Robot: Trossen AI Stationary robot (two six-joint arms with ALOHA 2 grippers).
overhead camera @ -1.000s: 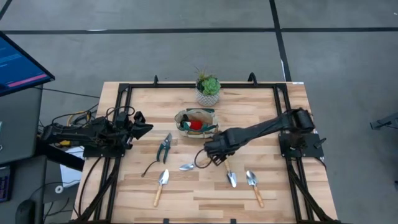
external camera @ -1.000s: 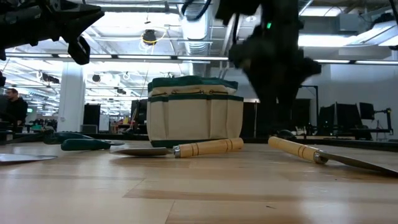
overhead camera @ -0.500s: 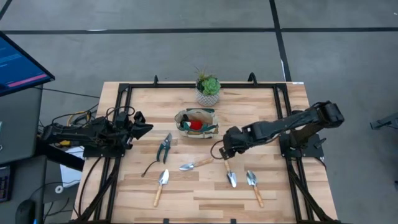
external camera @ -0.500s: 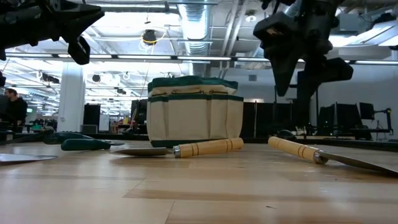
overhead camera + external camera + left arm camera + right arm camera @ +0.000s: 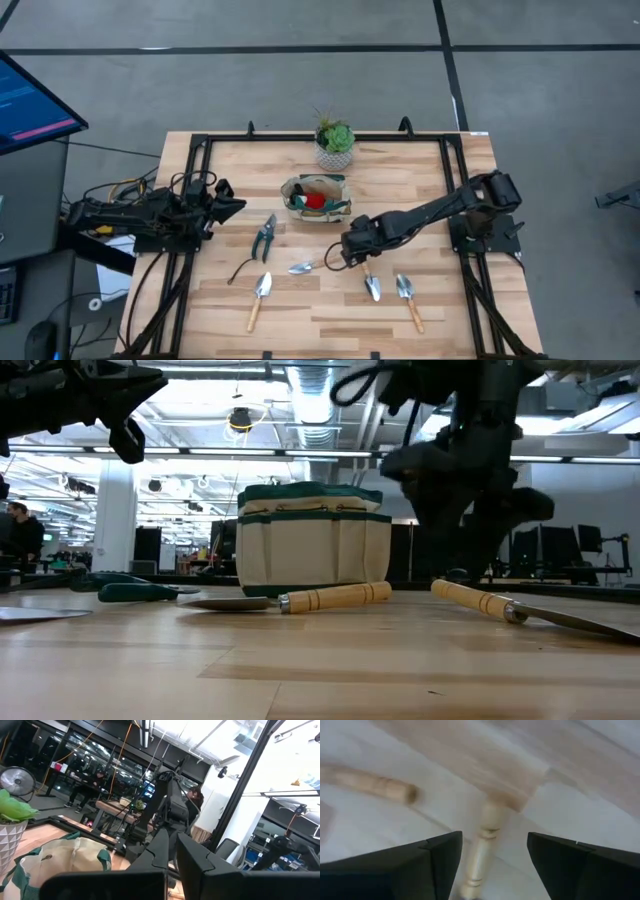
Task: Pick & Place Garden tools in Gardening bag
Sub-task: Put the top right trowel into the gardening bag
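I should next pick up the trowel with my right gripper, holding it by its wooden handle [image 5: 367, 268], so that I can put it into the gardening bag [image 5: 315, 197].
The tan gardening bag [image 5: 315, 197] with green trim stands at the table's middle, a red item inside it. Garden tools lie flat on the wood: pruning shears [image 5: 264, 237], a thin black curved tool [image 5: 240, 270] and several trowels, among them one with its blade to the left [image 5: 300, 267] and one beside it [image 5: 371, 286]. My right gripper [image 5: 347, 258] hangs open, pointing down, above that second trowel's wooden handle [image 5: 479, 857], its fingers on either side and clear of it. The first trowel's handle end [image 5: 395, 790] lies close by. My left gripper [image 5: 232, 205] waits shut at the left edge.
A green plant in a white pot [image 5: 334, 148] stands behind the bag at the far edge. Another trowel [image 5: 408, 298] lies toward the near right, and one more [image 5: 258, 298] at the near left. A black frame [image 5: 300, 137] rims the table.
My right gripper swung a little toward the table's right edge, then came back left and sank toward the table over the trowel handles, its wrist rolling, fingers still open. The tools and the bag have kept their places.
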